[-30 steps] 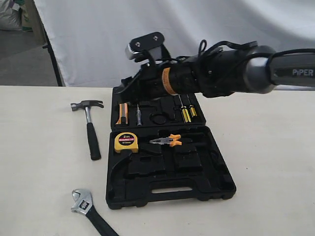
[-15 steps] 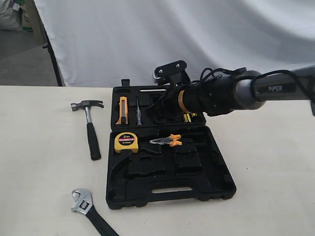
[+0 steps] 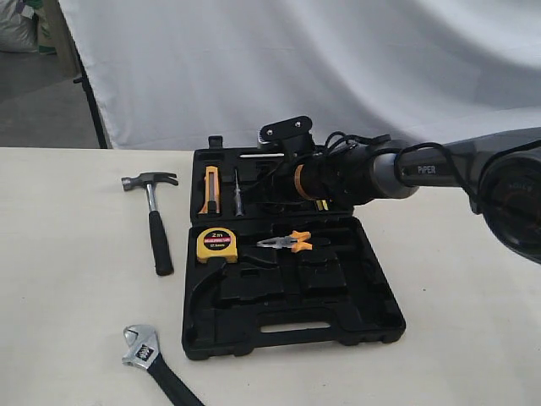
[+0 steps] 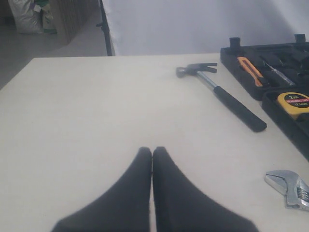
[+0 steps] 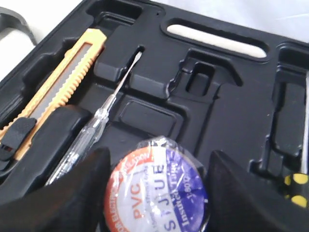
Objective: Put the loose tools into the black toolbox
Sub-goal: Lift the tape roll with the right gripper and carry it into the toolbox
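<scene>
The right gripper should open now: the small tape roll sits low over the toolbox's round hollow in the right wrist view, so the roll would drop in.
The black toolbox [image 3: 296, 337] lies open on the table. My right gripper [image 3: 269, 188] reaches low over its far half, near the round recess. In the right wrist view this gripper [image 5: 159, 155] is shut on the small tape roll [image 5: 157, 188], whose label is orange, white and blue, just above the moulded tray [image 5: 227, 111]. The claw hammer [image 3: 156, 228] lies left of the case, and the adjustable wrench [image 3: 148, 359] lies at the front left. My left gripper [image 4: 152, 150] is shut and empty over bare table, well short of the hammer [image 4: 231, 101] and wrench [image 4: 287, 186].
In the case sit a yellow tape measure [image 3: 216, 244], orange-handled pliers [image 3: 287, 242], an orange utility knife [image 5: 58, 87], a clear test screwdriver [image 5: 96, 121] and yellow-handled screwdrivers [image 5: 295, 186]. A white backdrop hangs behind the table.
My right arm has swung in and come down over the far half of the case, carrying the tape roll lower. The hammer, wrench and left gripper have not moved.
</scene>
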Robot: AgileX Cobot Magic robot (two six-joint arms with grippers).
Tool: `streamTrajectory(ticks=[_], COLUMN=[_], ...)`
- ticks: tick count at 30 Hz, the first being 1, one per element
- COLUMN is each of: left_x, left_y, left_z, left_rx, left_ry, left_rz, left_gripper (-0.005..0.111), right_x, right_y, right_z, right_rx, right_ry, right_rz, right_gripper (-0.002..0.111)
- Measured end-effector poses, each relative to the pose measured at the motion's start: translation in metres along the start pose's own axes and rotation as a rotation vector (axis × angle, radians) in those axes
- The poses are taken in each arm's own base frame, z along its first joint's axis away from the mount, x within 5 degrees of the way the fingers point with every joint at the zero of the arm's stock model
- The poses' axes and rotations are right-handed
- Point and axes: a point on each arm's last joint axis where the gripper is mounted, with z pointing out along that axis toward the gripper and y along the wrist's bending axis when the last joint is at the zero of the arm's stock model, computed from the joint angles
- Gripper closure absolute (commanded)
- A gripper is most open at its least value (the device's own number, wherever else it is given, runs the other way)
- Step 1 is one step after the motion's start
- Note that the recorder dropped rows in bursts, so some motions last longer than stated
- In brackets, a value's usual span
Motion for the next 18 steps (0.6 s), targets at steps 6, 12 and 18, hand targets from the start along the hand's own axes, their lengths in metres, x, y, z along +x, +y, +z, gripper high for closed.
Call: streamTrajectory(ticks=[6,12,18], left_x=[0.0,0.0,0.0], left_y=[0.0,0.0,0.0], left_z=[0.0,0.0,0.0], left_rx=[0.0,0.0,0.0], left_ry=[0.0,0.0,0.0], left_rz=[0.0,0.0,0.0], left_gripper=[0.106,0.106,0.106], right_x=[0.0032,0.0031,0.0031], right_y=[0.0003,0.0011,0.003], right_z=[0.0025,0.0026,0.0026], right_rx=[-0.004,-0.003,-0.006], right_ry=[0.008,0.007,0.007], right_rz=[0.0,0.014,0.018], right_gripper=[0.087,0.047,0.032])
